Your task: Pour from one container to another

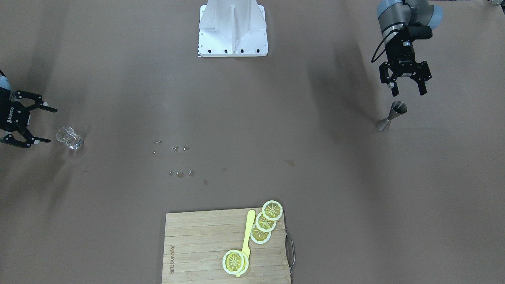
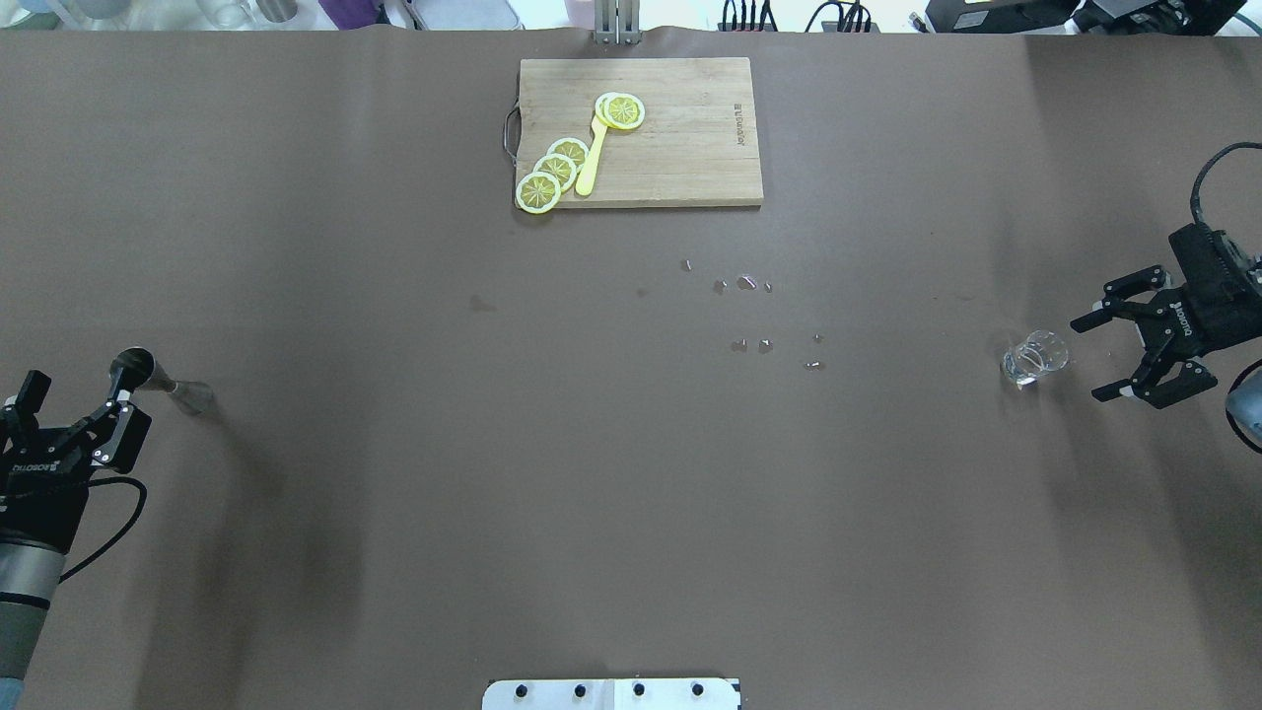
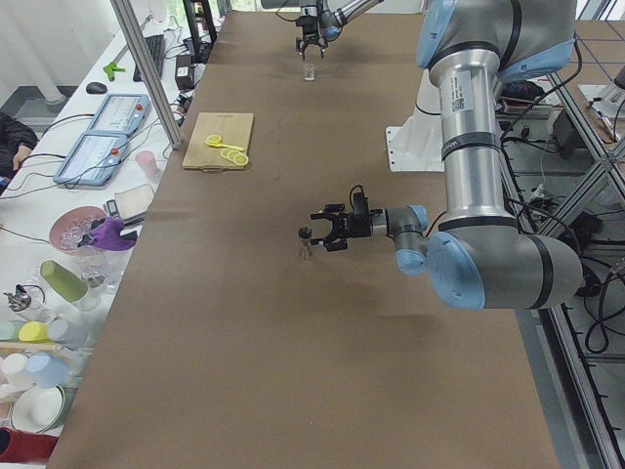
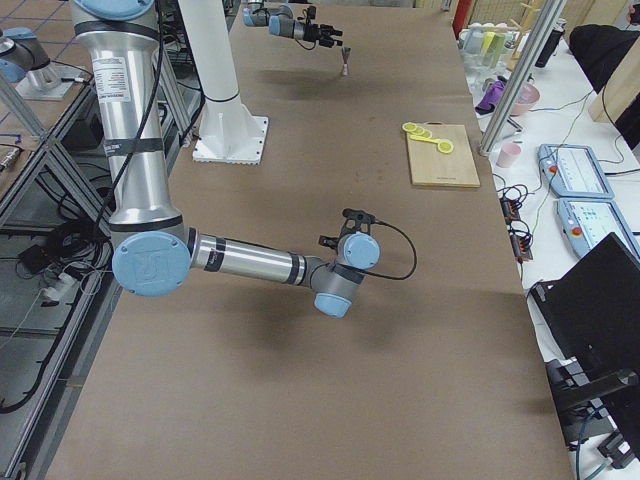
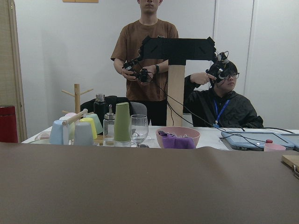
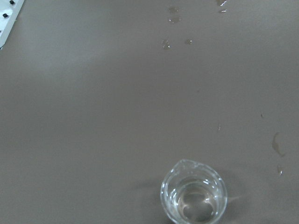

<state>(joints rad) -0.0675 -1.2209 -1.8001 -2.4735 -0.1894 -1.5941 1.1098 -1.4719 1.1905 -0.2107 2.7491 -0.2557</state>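
Note:
I should next pour the clear liquid from the small glass into the jigger point(image 1: 390, 116), so I should grab the small glass by its side point(image 1: 73, 142) with my right gripper.
A metal jigger point(image 1: 390, 116) point(image 2: 158, 380) stands upright on the brown table on my left side. My left gripper point(image 1: 408, 92) point(image 2: 79, 394) hovers open just behind it, a small gap short of its rim. A small clear glass point(image 1: 70, 138) point(image 2: 1035, 357) stands on my right side. In the right wrist view the glass point(image 6: 194, 192) holds a little clear liquid. My right gripper point(image 1: 49, 125) point(image 2: 1089, 359) is open, level with the glass, a short gap outside it. Neither gripper holds anything.
A wooden cutting board point(image 1: 197, 244) with lemon slices point(image 1: 265, 222) and a yellow knife point(image 1: 248, 230) lies at the far middle edge. Water drops point(image 1: 177, 157) dot the table centre. The white robot base point(image 1: 232, 31) stands on my side. Operators point(image 5: 149, 56) stay beyond the table's far edge.

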